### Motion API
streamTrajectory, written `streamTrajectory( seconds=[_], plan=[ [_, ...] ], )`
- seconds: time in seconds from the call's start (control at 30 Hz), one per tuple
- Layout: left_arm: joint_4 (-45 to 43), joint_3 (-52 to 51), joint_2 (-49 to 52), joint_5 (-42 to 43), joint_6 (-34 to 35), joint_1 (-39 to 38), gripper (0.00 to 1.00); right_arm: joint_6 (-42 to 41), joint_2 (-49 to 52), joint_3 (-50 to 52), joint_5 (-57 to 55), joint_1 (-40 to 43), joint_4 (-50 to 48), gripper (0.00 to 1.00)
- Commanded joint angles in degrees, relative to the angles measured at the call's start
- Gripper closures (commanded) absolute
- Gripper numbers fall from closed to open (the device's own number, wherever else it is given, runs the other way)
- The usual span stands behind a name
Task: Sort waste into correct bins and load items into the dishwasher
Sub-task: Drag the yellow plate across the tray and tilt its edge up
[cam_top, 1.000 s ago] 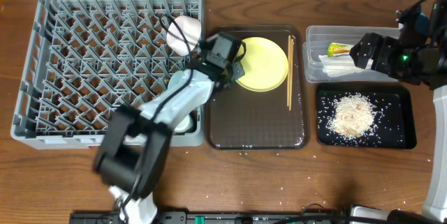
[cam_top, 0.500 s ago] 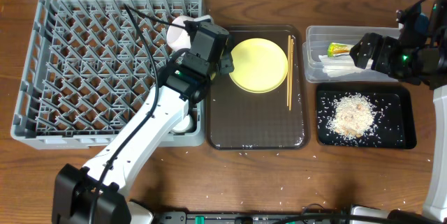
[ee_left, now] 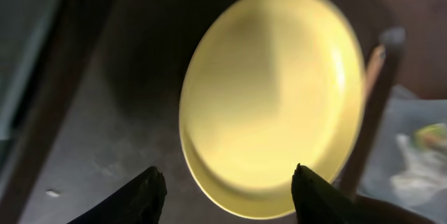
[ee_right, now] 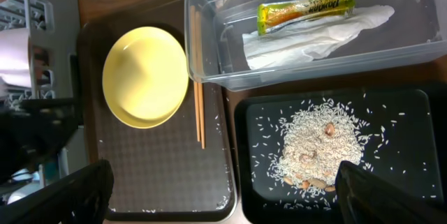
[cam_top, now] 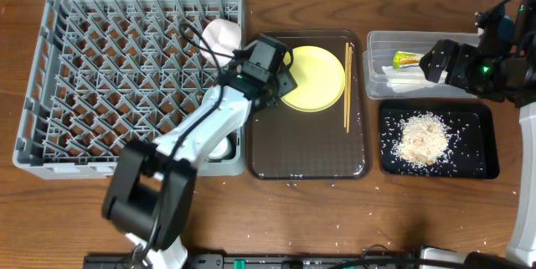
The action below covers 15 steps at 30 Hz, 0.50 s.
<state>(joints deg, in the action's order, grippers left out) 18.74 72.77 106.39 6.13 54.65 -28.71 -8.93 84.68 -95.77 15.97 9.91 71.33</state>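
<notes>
The left gripper grabs the yellow plate's rim (ee_left: 195, 172) on its dishwasher-rack side next, and this leaves the opposite rim free for loading.
The round yellow plate (cam_top: 318, 76) lies on the brown tray (cam_top: 306, 152), with the wooden chopsticks (cam_top: 347, 85) just right of it. My left gripper (cam_top: 280, 75) hangs over the plate's left rim. In the left wrist view its fingers stand open (ee_left: 227, 192) astride the plate (ee_left: 272, 98) edge, holding nothing. The grey dishwasher rack (cam_top: 109, 76) has a white cup (cam_top: 222, 33) at its right edge. My right gripper (cam_top: 434, 64) is open, high over the clear tub (ee_right: 412, 35) holding the wrapper (ee_right: 305, 9) and white paper (ee_right: 314, 35).
The black tray (cam_top: 481, 164) below the tub holds a heap of rice scraps (cam_top: 421, 139). A white bowl (cam_top: 219, 147) sits in the rack's near right corner, partly under my left arm. Loose rice grains dot the wooden table's front.
My left gripper opened and rose a little over the plate's left rim. The right arm has not moved.
</notes>
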Motion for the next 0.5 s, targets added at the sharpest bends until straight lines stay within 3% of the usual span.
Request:
streamTrajectory(
  seconds=[0.0, 0.47],
  plan=[
    [-1.05, 0.2, 3.41, 3.93, 1.84, 0.09, 0.41, -0.22, -0.04, -0.5, -0.11, 0.24, 0.09, 0.01],
    [-7.02, 0.2, 11.32, 6.51, 2.69, 0.09, 0.46, -0.22, -0.04, -0.5, -0.11, 0.24, 0.09, 0.01]
  ],
)
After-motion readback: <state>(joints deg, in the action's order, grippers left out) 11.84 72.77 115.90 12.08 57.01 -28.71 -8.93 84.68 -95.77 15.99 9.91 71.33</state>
